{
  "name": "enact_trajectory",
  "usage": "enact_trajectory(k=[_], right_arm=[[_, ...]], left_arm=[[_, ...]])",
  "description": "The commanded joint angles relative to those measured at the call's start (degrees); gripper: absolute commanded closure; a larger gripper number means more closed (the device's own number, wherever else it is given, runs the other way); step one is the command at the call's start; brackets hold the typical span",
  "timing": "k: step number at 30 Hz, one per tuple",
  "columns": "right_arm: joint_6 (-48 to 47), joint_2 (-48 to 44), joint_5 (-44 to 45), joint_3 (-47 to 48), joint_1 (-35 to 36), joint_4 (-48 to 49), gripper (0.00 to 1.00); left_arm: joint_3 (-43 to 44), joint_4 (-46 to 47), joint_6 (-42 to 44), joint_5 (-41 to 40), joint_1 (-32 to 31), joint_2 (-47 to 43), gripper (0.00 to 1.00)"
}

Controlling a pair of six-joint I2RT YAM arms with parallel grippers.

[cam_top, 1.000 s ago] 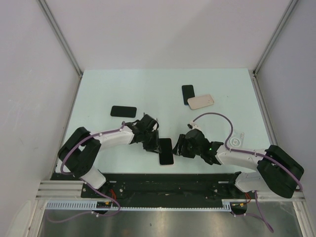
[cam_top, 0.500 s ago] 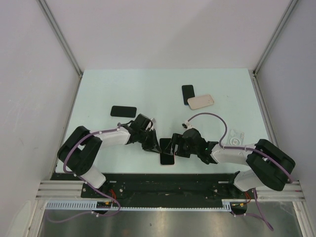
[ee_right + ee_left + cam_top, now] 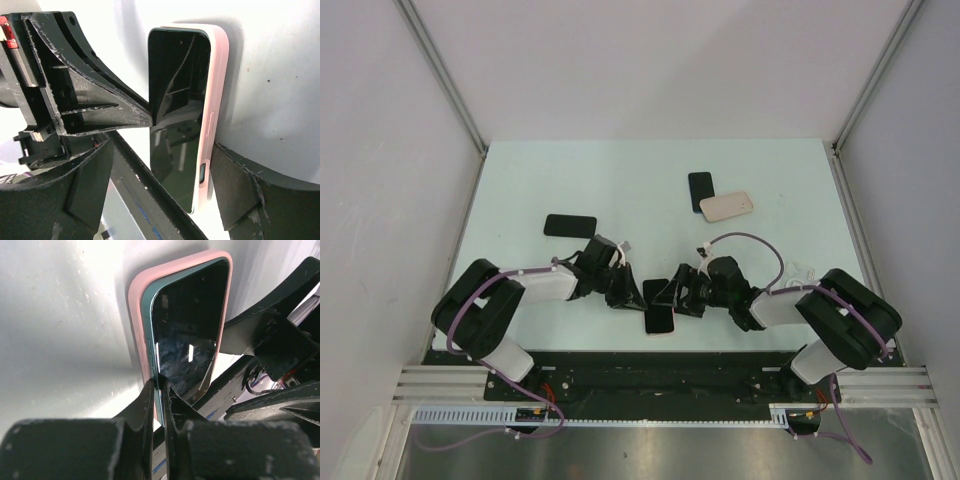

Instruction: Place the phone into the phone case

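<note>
I should close my right gripper now to catch the case, as the case's side [image 3: 673, 311] is between my fingers, one down beside its pink side near its cutout.
A black-screened phone [image 3: 658, 318] with a teal rim lies partly seated in a pink case [image 3: 659, 334] near the table's front edge. In the left wrist view the phone [image 3: 192, 330] stands tilted in the case [image 3: 137, 305], one long edge raised out of it. My left gripper [image 3: 160, 390] is shut on that raised teal edge; in the top view it [image 3: 626, 293] is at the phone's left. My right gripper [image 3: 162, 150] is open and straddles the phone [image 3: 177, 100] and the case [image 3: 217, 80]. Its right finger [image 3: 235, 190] touches the case's side.
A black phone [image 3: 569, 225] lies at mid-left. Another black phone [image 3: 700, 190] and a beige case [image 3: 726, 206] lie at the back right. A white round object [image 3: 798, 281] sits on the right. The black front rail [image 3: 650, 370] runs close in front of the grippers.
My right gripper has moved left and now straddles the phone and case. My left gripper has shifted slightly left and nearer, still holding the phone's edge.
</note>
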Motion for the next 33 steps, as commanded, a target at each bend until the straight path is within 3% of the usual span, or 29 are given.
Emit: enact_trajectory(k=[1,6,14,20,22,26,30,33], right_arm=[[4.4,3.4,-9.3,0.1,-0.1,19.5,0.2],[3.5,3.6,-8.7,-0.4,-0.5,16.9,0.27],[0.8,1.3,-7.6,-0.7,-1.1,12.1,0.64],[0.2,-2.7,-10.7,-0.6,-3.5,12.4,0.88],[0.1,-5.9,-12.3,-0.2,-4.3,12.4,0.95],[0.6,-11.5,-17.9,0.8,-6.6,12.6,1.0],[2.9,-16.8,-21.3,1.1,-8.0,15.1,1.0],[4.1,-20.3,-23.4,2.1,-8.4,15.9,1.0]], left_arm=[[-1.5,4.5,-2.1,5.2,-2.5,2.2,0.98],[-1.6,4.3,-1.9,4.8,-2.5,1.9,0.98],[-2.5,4.5,-2.5,4.1,-2.4,-1.2,0.95],[1.0,-3.2,2.7,3.5,0.5,-7.8,0.8],[2.2,-5.2,4.3,3.1,3.2,-13.2,0.68],[4.0,-8.9,7.9,4.7,7.7,-22.3,0.47],[4.1,-7.4,7.5,10.7,12.1,-28.6,0.41],[2.4,-0.4,3.8,16.8,14.2,-32.9,0.4]])
